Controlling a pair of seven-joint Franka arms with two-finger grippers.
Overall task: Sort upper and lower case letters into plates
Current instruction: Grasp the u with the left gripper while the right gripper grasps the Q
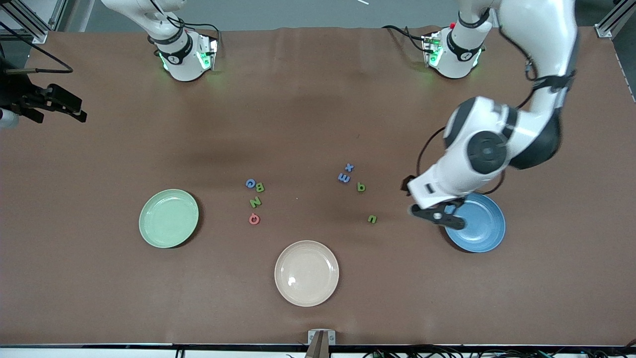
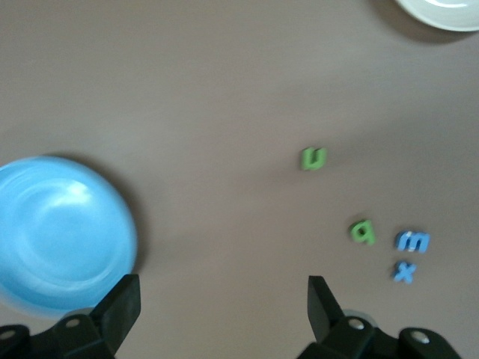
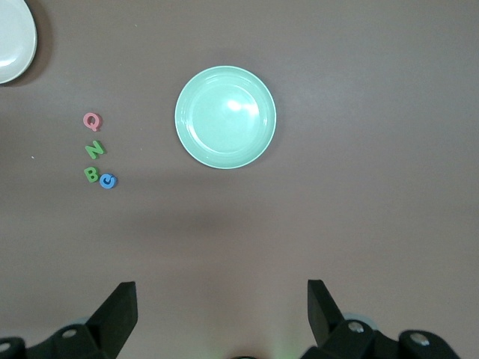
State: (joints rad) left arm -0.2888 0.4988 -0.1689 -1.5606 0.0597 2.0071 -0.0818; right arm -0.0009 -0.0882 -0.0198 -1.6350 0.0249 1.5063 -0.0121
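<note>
I want to sort lower case into the blue plate [image 1: 482, 228] [image 2: 63, 232], so next my left gripper needs to grab the green u by its straight outer sides.
Two groups of letters lie mid-table. A blue G [image 1: 250, 183], green B [image 1: 260, 187], green N [image 1: 255, 202] and pinkish-red Q [image 1: 254, 219] sit beside the light green plate [image 1: 168, 218]. A blue x [image 1: 349, 167], blue m [image 1: 344, 177], green q [image 1: 361, 187] and green u [image 1: 372, 219] sit beside the blue plate [image 1: 482, 228]. Both plates hold nothing. My left gripper [image 1: 442, 217] hangs open over the blue plate's rim, its fingers [image 2: 123, 299] bare. My right gripper [image 3: 223, 292] is open, high over the table, and at the left edge of the front view.
A cream-beige plate [image 1: 306, 273] with nothing in it lies nearest the front camera, between the two coloured plates. The left arm's elbow [image 1: 489, 149] hangs over the table above the blue plate. A black camera mount [image 1: 44, 102] juts in at the right arm's end.
</note>
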